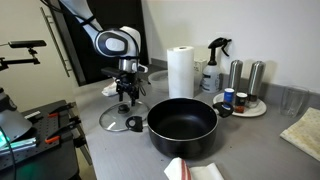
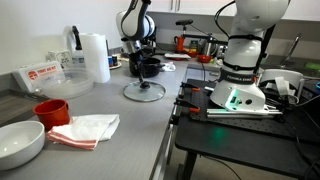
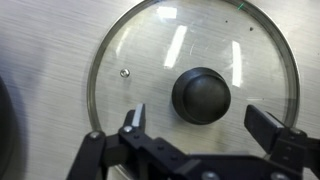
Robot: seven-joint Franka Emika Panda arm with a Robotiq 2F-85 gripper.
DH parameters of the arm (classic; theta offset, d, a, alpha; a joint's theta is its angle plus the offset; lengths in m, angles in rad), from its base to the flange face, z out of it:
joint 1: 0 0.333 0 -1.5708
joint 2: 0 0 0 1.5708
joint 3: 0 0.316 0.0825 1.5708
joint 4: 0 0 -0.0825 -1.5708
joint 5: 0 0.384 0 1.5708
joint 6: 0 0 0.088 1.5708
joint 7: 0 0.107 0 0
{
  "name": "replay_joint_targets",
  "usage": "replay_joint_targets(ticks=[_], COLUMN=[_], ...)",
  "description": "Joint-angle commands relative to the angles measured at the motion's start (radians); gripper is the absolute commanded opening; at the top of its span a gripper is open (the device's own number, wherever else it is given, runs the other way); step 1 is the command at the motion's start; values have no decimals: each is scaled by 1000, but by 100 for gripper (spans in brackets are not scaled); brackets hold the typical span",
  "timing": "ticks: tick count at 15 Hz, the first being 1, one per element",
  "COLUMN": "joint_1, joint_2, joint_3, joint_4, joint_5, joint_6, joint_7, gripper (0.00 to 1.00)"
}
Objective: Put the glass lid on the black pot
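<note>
The gripper grabs the glass lid by its black central knob (image 3: 201,96) next and keeps the lid level, so that the lid's rim sits on the black pot.
The glass lid (image 1: 122,121) lies flat on the grey counter, left of the black pot (image 1: 183,125). It also shows in an exterior view (image 2: 144,92) and fills the wrist view (image 3: 190,85), its black knob (image 3: 201,95) at the centre. My gripper (image 1: 127,101) hangs right above the lid, open, with its fingers (image 3: 198,122) either side of the knob and not touching it. In an exterior view the black pot shows behind the gripper.
A paper towel roll (image 1: 180,72), a spray bottle (image 1: 213,66) and a round tray of small bottles (image 1: 240,102) stand behind the pot. A red and white cloth (image 1: 192,171) lies in front. A red cup (image 2: 51,111), a white bowl (image 2: 20,142) and a cloth (image 2: 88,129) lie on the counter.
</note>
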Motion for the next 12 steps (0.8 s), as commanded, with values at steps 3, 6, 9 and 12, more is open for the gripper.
replay_joint_targets(ticks=[3,6,9,12], joint_1=[10,22,33,39], joint_2=[23,34,42,47], joint_3=[-1,-6,-9,-7], joint_4=[-14,-16,-16,-13], joint_5=[-46,-71,-95,-108], joint_6=[28,40,43,42], joint_7=[41,59,83,97], gripper=[100,100,100,74])
